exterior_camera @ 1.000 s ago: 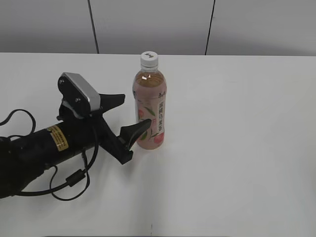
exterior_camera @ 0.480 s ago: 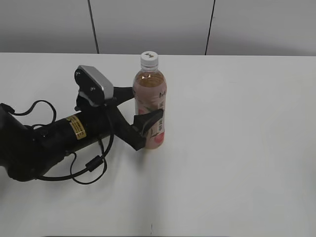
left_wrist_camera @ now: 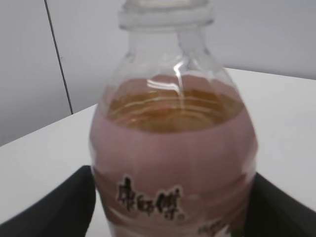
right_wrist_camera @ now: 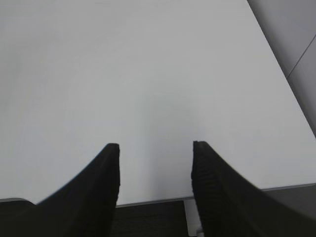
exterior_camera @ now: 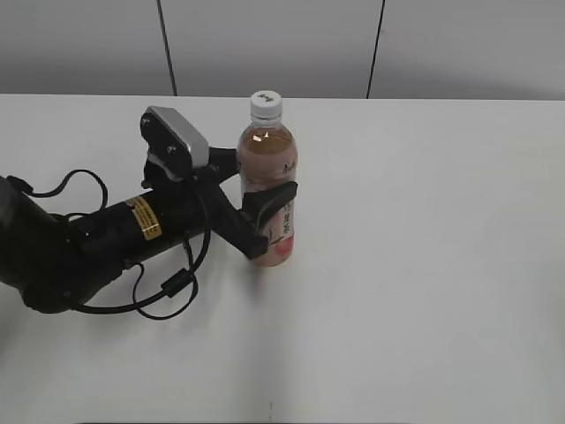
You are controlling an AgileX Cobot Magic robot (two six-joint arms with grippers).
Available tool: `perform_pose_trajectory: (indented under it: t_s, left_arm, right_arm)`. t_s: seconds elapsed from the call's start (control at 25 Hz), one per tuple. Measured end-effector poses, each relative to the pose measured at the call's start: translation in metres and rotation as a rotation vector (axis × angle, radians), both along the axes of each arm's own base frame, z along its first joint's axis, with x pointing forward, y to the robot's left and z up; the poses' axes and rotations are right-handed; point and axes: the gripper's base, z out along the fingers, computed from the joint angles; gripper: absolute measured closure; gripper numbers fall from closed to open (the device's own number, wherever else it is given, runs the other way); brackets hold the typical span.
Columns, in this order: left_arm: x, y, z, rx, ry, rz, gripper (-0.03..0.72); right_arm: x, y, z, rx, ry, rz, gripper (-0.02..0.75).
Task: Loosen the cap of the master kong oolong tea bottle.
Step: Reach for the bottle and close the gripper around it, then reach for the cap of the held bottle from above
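The bottle's white cap (exterior_camera: 266, 103) needs to stay free to be loosened, so next I should grab the bottle by its labelled body (exterior_camera: 275, 225) with my left gripper.
The master kong oolong tea bottle (exterior_camera: 267, 190) stands upright at the middle of the white table, amber tea inside and a pink label around it. Its small white cap (exterior_camera: 267, 105) sits on top. My left gripper (exterior_camera: 265, 196) is open, with one finger on each side of the bottle's labelled body, very close to it. In the left wrist view the bottle (left_wrist_camera: 173, 163) fills the frame between the two dark fingers (left_wrist_camera: 173, 207), and the cap (left_wrist_camera: 165, 6) is cut off by the top edge. My right gripper (right_wrist_camera: 155, 148) is open and empty over bare table.
The left arm and its cables (exterior_camera: 106, 247) lie across the left part of the table. The table's edge (right_wrist_camera: 207, 197) shows just under the right gripper. A grey panelled wall (exterior_camera: 371, 44) stands behind the table.
My left gripper has moved right and forward until its fingers straddle the bottle. The bottle has stayed in place.
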Motion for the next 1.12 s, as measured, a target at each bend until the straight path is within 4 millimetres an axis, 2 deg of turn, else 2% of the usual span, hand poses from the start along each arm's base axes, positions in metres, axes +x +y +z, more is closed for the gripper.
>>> perform_pose_trajectory:
  t_s: [0.16,0.28,0.4,0.56,0.72,0.8,0.88,1.04,1.12]
  left_arm:
    - [0.0,0.0,0.0,0.0,0.002,-0.003,0.263]
    - [-0.001,-0.001,0.0,0.002,0.004,-0.009,0.263]
    - [-0.001,-0.001,0.0,0.004,0.003,-0.02,0.263]
    - [-0.002,-0.002,-0.001,0.007,0.002,-0.028,0.264]
    - [-0.003,-0.002,-0.001,0.009,-0.001,-0.04,0.268]
    - [-0.003,-0.002,-0.001,0.011,-0.003,-0.045,0.268]
    - [-0.004,-0.003,-0.001,0.011,-0.006,-0.055,0.268]
    - [-0.006,-0.004,-0.001,0.017,-0.011,-0.079,0.268]
    - [-0.006,-0.004,-0.001,0.018,-0.013,-0.085,0.268]
  right_arm:
    - [0.002,0.002,0.001,0.02,0.007,0.011,0.374]
    - [0.011,0.006,0.01,0.052,0.005,0.058,0.374]
    - [0.03,0.014,0.023,0.073,0.033,0.168,0.374]
    - [0.071,0.024,0.043,0.143,0.131,0.305,0.374]
    - [0.123,0.027,0.062,0.179,0.22,0.382,0.374]
    - [0.156,0.025,0.064,0.177,0.282,0.404,0.374]
    - [0.178,0.024,0.067,0.157,0.305,0.427,0.374]
    - [0.216,0.024,0.063,0.163,0.367,0.448,0.374]
    - [0.231,0.03,0.062,0.161,0.391,0.479,0.374]
